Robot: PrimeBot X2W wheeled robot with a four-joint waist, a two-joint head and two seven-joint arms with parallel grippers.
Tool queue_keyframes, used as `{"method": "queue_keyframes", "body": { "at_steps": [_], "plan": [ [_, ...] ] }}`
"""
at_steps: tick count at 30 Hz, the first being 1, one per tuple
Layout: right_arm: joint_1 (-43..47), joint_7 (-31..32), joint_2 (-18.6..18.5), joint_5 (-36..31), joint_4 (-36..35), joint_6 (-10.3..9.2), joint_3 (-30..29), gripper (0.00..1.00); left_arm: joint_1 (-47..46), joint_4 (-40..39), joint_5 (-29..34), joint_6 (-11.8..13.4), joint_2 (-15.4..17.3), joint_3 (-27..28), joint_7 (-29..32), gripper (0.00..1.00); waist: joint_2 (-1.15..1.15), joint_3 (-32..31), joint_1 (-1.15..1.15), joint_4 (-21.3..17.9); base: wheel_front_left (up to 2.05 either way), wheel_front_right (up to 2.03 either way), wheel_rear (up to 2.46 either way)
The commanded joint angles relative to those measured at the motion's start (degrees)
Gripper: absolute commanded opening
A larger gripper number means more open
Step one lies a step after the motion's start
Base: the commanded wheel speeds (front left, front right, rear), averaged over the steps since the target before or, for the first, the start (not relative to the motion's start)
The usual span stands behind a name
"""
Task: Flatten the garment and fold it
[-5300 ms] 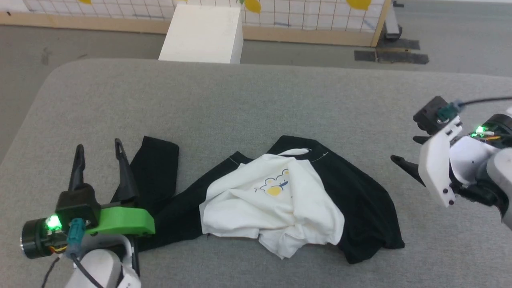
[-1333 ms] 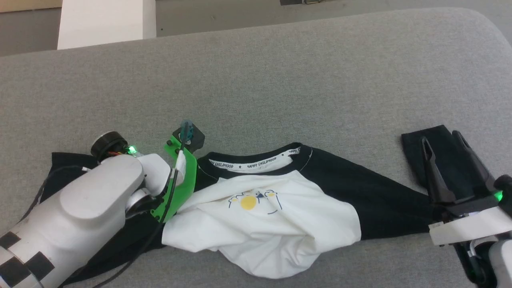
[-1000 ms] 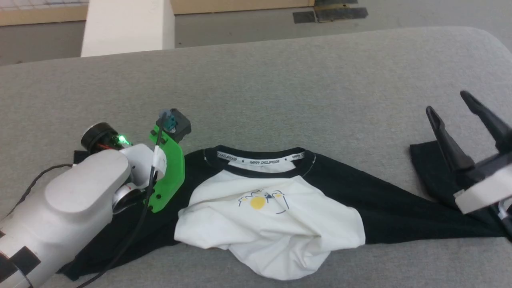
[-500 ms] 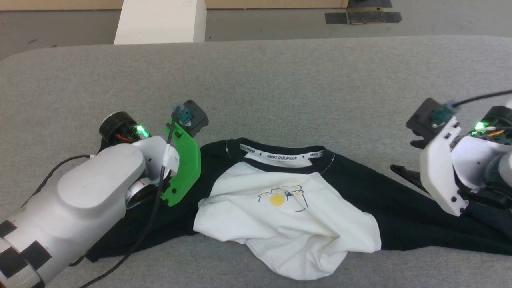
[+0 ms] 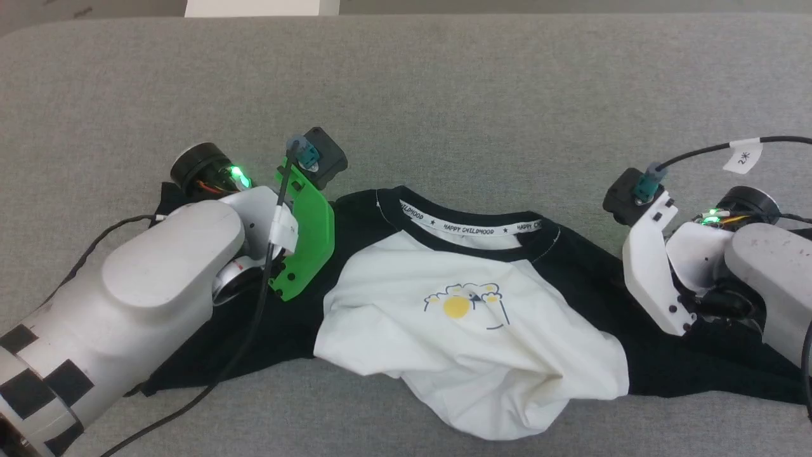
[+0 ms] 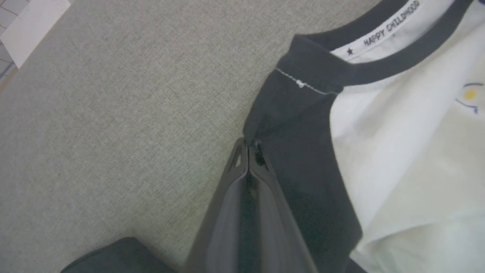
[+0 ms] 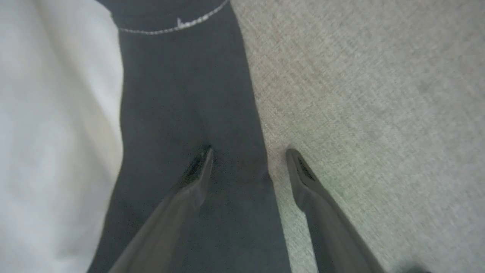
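The garment needs to be lifted and flattened, so my right gripper will next grab the black sleeve [image 7: 186, 91] by its upper edge near the garment's shoulder [image 7: 264, 154].
The garment [image 5: 482, 343] lies face up on the grey padded surface, its white body rumpled at the hem and its black sleeves stretched out to both sides. The yellow-and-blue print [image 5: 466, 304] sits below the collar [image 5: 472, 225]. My left arm [image 5: 165, 266] points down at the left shoulder. In the left wrist view my left gripper [image 6: 248, 146] is shut on the edge of the black shoulder cloth [image 6: 303, 125]. My right gripper [image 7: 248, 155] stands open, straddling the edge of the black right sleeve [image 7: 182, 94], one finger on cloth and one on the grey surface.
The grey padded surface [image 5: 444, 95] runs wide behind the garment, with a rounded corner at the upper left. A white box [image 5: 260, 7] stands past its far edge. A black cable with a white tag [image 5: 742, 155] trails from my right arm [image 5: 748, 254].
The head camera has tilted down. My right gripper has moved left and points down over the right sleeve, still open. My left gripper has closed at the left shoulder.
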Motion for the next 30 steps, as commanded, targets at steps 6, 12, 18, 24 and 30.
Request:
{"method": "queue_keyframes", "body": {
  "at_steps": [6, 12, 18, 24, 30],
  "plan": [
    [0.17, -2.71, 0.65, 3.44, 1.62, -0.11, 3.22, 0.00, 0.22, 1.45, 0.12, 0.02, 0.26, -0.04, -0.67, 0.00, 0.00, -0.65, 0.00, -0.85, 0.00, 0.00, 0.00],
    [-2.60, -14.66, -0.83, 4.56, 0.58, -0.11, 3.32, 0.00, 1.47, 2.74, -0.60, 0.02, 1.02, -0.01, -4.30, 0.00, 0.00, -4.97, 0.00, -2.40, 0.00, 0.00, 0.00],
    [-4.44, -26.22, -4.00, 2.32, -1.60, -0.11, 3.11, 0.00, 0.30, 2.81, 0.89, 0.78, 2.66, 1.37, -9.75, 0.00, 0.00, -9.91, 0.00, -2.92, 0.00, 0.00, 0.00],
    [-7.40, -34.87, -6.17, 0.30, -1.42, -0.11, -0.21, 0.00, -3.54, 1.20, 3.47, 3.32, 4.22, 4.12, -14.45, 0.00, 0.00, -12.82, 0.00, -2.85, 0.00, 0.00, 0.00],
    [-10.06, -38.49, -5.80, -1.92, -0.57, -0.11, -5.15, 0.00, -9.12, -0.29, 5.53, 5.62, 4.05, 7.00, -17.04, 0.00, 0.00, -13.52, 0.00, -2.99, 0.00, 0.00, 0.00]
  ]
}}
